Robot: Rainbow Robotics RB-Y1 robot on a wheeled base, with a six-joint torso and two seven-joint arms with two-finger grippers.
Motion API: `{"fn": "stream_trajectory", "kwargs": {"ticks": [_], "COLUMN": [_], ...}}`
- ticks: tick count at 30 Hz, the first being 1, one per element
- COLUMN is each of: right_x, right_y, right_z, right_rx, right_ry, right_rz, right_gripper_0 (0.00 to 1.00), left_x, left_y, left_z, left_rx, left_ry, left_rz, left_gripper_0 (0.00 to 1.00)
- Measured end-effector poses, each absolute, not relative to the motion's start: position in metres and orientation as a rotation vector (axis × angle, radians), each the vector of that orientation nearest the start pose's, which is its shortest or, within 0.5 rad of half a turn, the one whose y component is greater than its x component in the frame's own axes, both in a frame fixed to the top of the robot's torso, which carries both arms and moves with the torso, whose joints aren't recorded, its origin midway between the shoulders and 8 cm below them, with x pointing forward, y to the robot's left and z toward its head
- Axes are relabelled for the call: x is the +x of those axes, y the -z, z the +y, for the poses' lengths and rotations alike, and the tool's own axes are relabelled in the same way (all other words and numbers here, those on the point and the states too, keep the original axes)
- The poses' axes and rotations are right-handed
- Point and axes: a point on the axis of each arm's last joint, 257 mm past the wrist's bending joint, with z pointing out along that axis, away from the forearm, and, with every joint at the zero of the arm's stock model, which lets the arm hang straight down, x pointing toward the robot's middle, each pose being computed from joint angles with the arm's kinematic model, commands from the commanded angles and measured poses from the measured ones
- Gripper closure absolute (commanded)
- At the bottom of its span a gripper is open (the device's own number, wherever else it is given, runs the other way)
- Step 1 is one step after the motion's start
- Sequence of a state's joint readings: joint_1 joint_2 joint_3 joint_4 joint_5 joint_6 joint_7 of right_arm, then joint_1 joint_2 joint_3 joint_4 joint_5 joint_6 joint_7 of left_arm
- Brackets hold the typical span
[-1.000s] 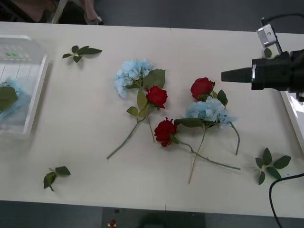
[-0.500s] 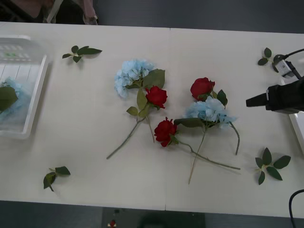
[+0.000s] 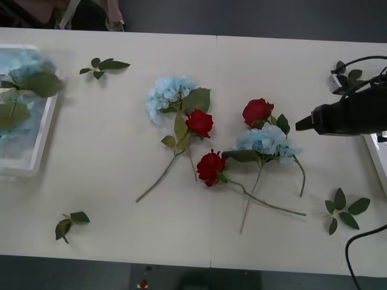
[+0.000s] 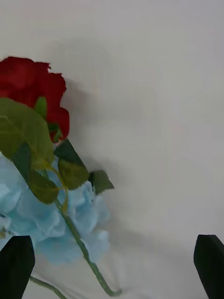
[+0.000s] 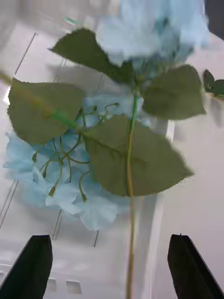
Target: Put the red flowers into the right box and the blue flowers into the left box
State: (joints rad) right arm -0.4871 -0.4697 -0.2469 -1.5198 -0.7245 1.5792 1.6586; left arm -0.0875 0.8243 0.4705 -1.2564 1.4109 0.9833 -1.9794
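The robot's right gripper should next grab the red rose by its stem, because that stem lies across the top of the blue flower.
Three red flowers lie mid-table among two blue flowers. The left box at the far left holds a blue flower. A second, blurred blue flower is over it. My left gripper is open above that box, the flower's stem running loose between its black fingers. My right gripper is open just right of the rightmost red flower and a blue flower. The right box's edge shows at far right.
Loose green leaf sprigs lie at the back left, front left, front right and behind my right arm. A black cable hangs at the front right corner.
A blurred blue flower with large leaves has appeared over the left box. My right gripper pulled back right and toward the front, then moved a little left toward the flowers.
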Motion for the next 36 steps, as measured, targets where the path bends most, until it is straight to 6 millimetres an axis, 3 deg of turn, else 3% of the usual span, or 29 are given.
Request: {"fn": "stream_trajectory", "kwargs": {"ticks": [7, 11, 13, 17, 21, 24, 31, 35, 36], "right_x": [0.553, 0.551, 0.549, 0.548, 0.547, 0.547, 0.547, 0.545, 0.544], "right_y": [0.24, 0.261, 0.267, 0.273, 0.277, 0.278, 0.278, 0.283, 0.285], "right_z": [-0.267, -0.252, -0.253, -0.26, -0.265, -0.268, -0.268, -0.27, -0.27], "right_rx": [-0.117, -0.173, -0.181, -0.165, -0.155, -0.154, -0.152, -0.144, -0.141], "right_ry": [-0.37, -0.348, -0.323, -0.305, -0.289, -0.277, -0.277, -0.279, -0.28], "right_rz": [2.507, 2.537, 2.553, 2.569, 2.579, 2.581, 2.583, 2.595, 2.6], "right_gripper_0": [0.0, 0.0, 0.0, 0.0, 0.0, 0.35, 0.66, 1.0, 1.0], "left_x": [0.47, 0.451, 0.449, 0.458, 0.481, 0.503, 0.535, 0.545, 0.547], "left_y": [0.153, 0.127, 0.113, 0.093, 0.09, 0.095, 0.122, 0.144, 0.152], "left_z": [0.535, 0.519, 0.513, 0.497, 0.476, 0.455, 0.398, 0.363, 0.352], "left_rx": [-0.316, -0.209, -0.169, -0.212, -0.249, -0.154, -0.005, 0.045, 0.053], "left_ry": [0.507, 0.543, 0.553, 0.581, 0.571, 0.495, 0.387, 0.379, 0.381], "left_rz": [1.992, 2.029, 2.035, 2.061, 2.106, 2.151, 2.239, 2.233, 2.236], "left_gripper_0": [0.23, 0.15, 0.1, 0.06, 0.0, 0.0, 0.0, 0.0, 0.0]}}
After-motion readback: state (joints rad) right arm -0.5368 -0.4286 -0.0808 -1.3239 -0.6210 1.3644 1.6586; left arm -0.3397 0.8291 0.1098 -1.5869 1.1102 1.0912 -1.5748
